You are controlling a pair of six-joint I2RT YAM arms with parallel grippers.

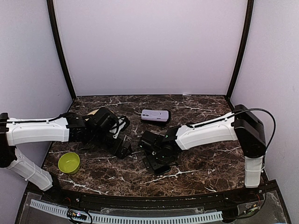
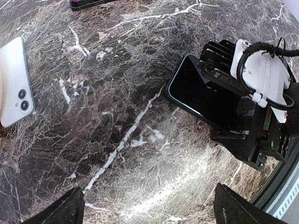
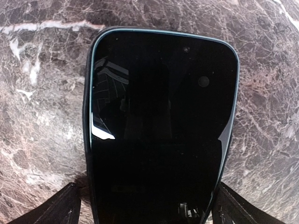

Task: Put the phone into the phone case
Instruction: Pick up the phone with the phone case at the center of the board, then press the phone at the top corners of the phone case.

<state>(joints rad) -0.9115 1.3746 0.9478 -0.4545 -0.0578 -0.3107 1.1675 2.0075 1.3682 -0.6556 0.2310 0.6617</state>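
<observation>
My right gripper can close on the phone now: both fingers reach down to the marble beside the phone's long side edges.
The phone (image 3: 159,121) lies flat on the marble with its black screen up and a thin teal rim. A dark case edge (image 3: 87,140) hugs its left side. My right gripper (image 3: 152,207) is open, one finger on each side of the phone's near end. From the left wrist view the phone (image 2: 196,91) sticks out from under the right gripper (image 2: 243,116). My left gripper (image 2: 149,207) hangs open over bare marble, a little way off from the phone. In the top view both grippers, left (image 1: 122,148) and right (image 1: 156,161), stand apart mid-table, and the right one partly hides the phone.
A white phone-shaped thing (image 1: 155,115) lies back up, two camera lenses showing (image 2: 14,84), behind the grippers. A dark flat object (image 2: 88,3) sits at the left wrist view's top edge. A green bowl (image 1: 69,162) stands front left. Purple walls enclose the table.
</observation>
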